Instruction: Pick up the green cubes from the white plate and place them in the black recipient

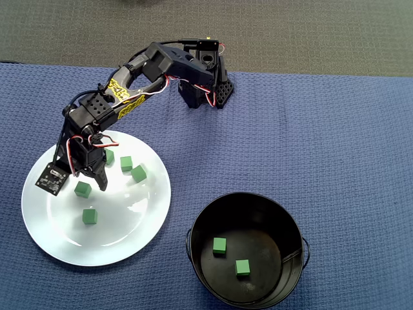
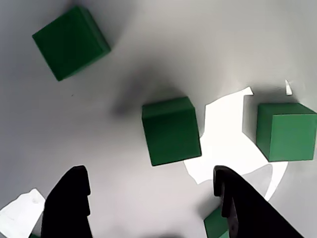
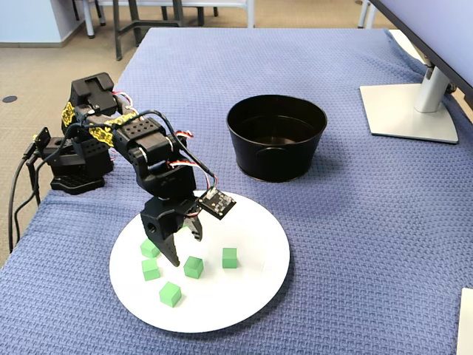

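Observation:
The green cube is on the white plate (image 1: 58, 239). My gripper should pick it up next by its opposite sides to put it in the black recipient.
The white plate (image 1: 58, 239) (image 3: 244, 303) holds several green cubes. My gripper (image 1: 91, 181) (image 3: 187, 250) (image 2: 151, 173) hangs low over the plate, open, with nothing between its black fingers (image 2: 67, 208). In the wrist view one green cube (image 2: 171, 130) lies just ahead of the gap, another (image 2: 286, 131) to its right and a third (image 2: 72, 42) at the upper left. The overhead view shows a cube (image 1: 82, 189) right by the fingertips and others (image 1: 90, 216) (image 1: 139, 173) around it. The black recipient (image 1: 193, 239) (image 3: 276, 159) holds two green cubes (image 1: 219, 245) (image 1: 242, 267).
The arm's base (image 1: 206, 87) (image 3: 77, 159) stands on the blue cloth (image 1: 322, 142) beyond the plate. A monitor stand (image 3: 410, 111) sits at the far right of the fixed view. Cables hang off the table edge beside the base.

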Action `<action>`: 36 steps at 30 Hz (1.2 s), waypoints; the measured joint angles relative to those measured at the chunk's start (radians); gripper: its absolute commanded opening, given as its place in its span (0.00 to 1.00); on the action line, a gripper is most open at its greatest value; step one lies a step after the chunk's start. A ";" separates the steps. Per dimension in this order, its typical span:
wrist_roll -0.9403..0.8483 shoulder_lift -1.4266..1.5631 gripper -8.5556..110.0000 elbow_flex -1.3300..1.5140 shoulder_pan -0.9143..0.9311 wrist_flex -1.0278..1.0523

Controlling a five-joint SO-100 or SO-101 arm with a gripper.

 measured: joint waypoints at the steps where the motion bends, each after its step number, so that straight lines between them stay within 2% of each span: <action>1: 0.000 -0.006 0.29 -0.011 0.000 0.000; 18: -0.009 -0.107 0.30 -0.118 0.000 -0.002; 34: -0.009 -0.169 0.26 -0.176 0.000 -0.012; 36: -0.009 -0.176 0.22 -0.176 0.000 -0.012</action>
